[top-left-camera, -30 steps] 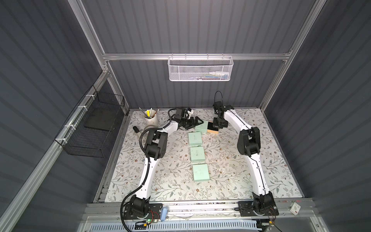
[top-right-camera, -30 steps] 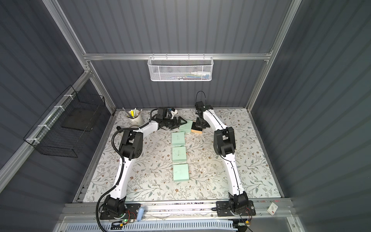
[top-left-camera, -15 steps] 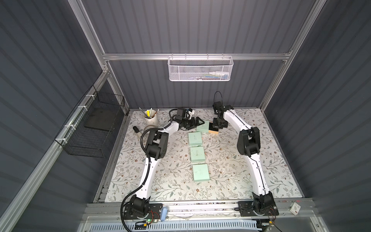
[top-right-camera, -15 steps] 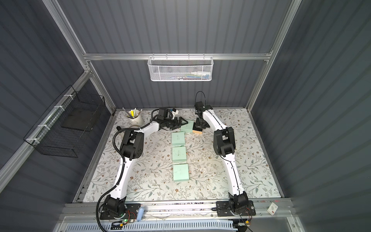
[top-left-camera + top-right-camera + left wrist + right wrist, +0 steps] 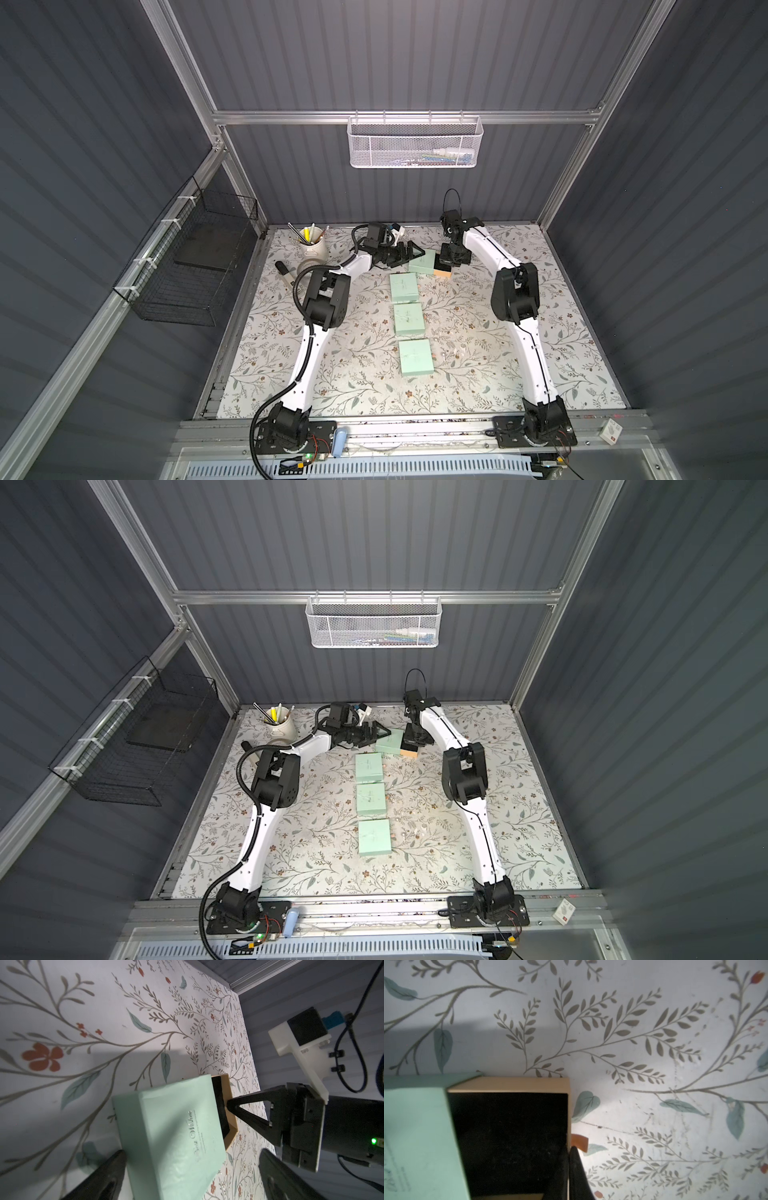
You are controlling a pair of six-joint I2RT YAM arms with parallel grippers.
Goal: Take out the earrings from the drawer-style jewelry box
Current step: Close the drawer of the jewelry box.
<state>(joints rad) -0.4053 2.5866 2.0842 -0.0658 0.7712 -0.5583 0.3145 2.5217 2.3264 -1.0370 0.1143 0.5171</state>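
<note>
The tan drawer lies open and level, its rear seated inside the mint green sleeve (image 5: pixel 421 261) (image 5: pixel 420 1132), so it is now time for my right gripper to release the drawer.
The drawer-style jewelry box (image 5: pixel 423 261) (image 5: pixel 390 741) is a mint green sleeve at the back of the table. Its tan drawer (image 5: pixel 443 272) (image 5: pixel 508 1084) is slid partway out to the right, showing black lining. My left gripper (image 5: pixel 411 255) (image 5: pixel 192 1152) is open, one finger on each side of the sleeve (image 5: pixel 172 1136). My right gripper (image 5: pixel 448 267) (image 5: pixel 569 1151) is shut on the drawer's front wall, beside an orange pull tab (image 5: pixel 579 1142). The earrings are hidden or out of view; I see only dark lining.
Three more mint boxes (image 5: pixel 403 288) (image 5: pixel 409 319) (image 5: pixel 416 357) lie in a row toward the front. A pen cup (image 5: pixel 311 245) and a black marker (image 5: pixel 284 270) sit at the back left. A white mesh basket (image 5: pixel 415 147) hangs on the back wall, a black wire basket (image 5: pixel 195 257) on the left wall.
The sleeve has slid right over the drawer, so less of the drawer shows. The left gripper has shifted very slightly at the sleeve, and the right gripper stays shut on the drawer wall.
</note>
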